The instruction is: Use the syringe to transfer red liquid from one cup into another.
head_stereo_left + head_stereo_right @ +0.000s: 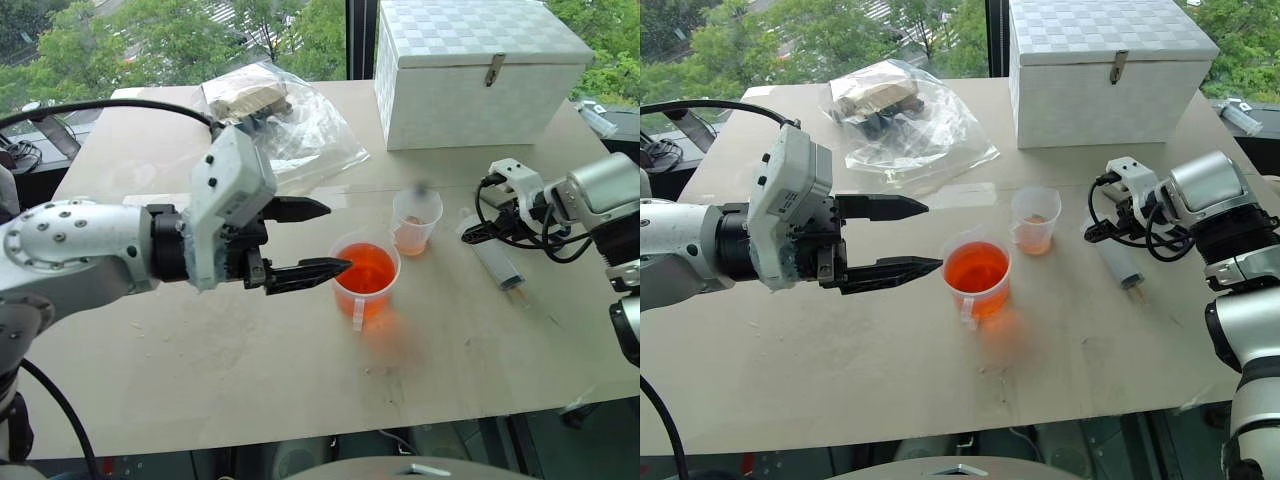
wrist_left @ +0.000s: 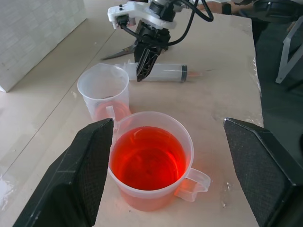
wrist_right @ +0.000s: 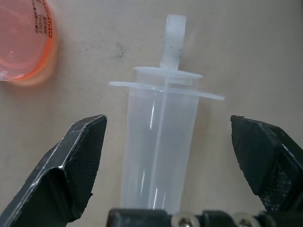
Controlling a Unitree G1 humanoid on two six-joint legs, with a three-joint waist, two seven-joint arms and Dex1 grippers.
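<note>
My right gripper should next grab the syringe's straight-sided body [image 1: 496, 262] [image 3: 159, 142] just below the thin wings, because the syringe widens into those wings at its plunger end.
The wide beaker [image 1: 352, 308] stands mid-table, about half full of red liquid [image 1: 366, 268], its strip handle toward me. Just behind it to the right is the narrower cup [image 1: 416, 220], with a thin orange layer at its bottom. The syringe [image 1: 497, 265] lies flat on the table to the right of both. My left gripper [image 1: 320, 238] hovers open just left of the beaker, pointing at it, with the beaker in line between its fingers [image 2: 90, 161]. My right gripper [image 3: 168, 123] hangs open over the syringe's plunger end, with the barrel [image 3: 158, 142] between its spread fingers, untouched.
A white lidded box [image 1: 480, 75] stands at the back right. A crumpled clear plastic bag [image 1: 285, 125] with dark items lies at the back centre. Scissors [image 2: 118, 53] lie beyond the syringe. The table's front edge [image 1: 300, 440] runs well in front of the beaker.
</note>
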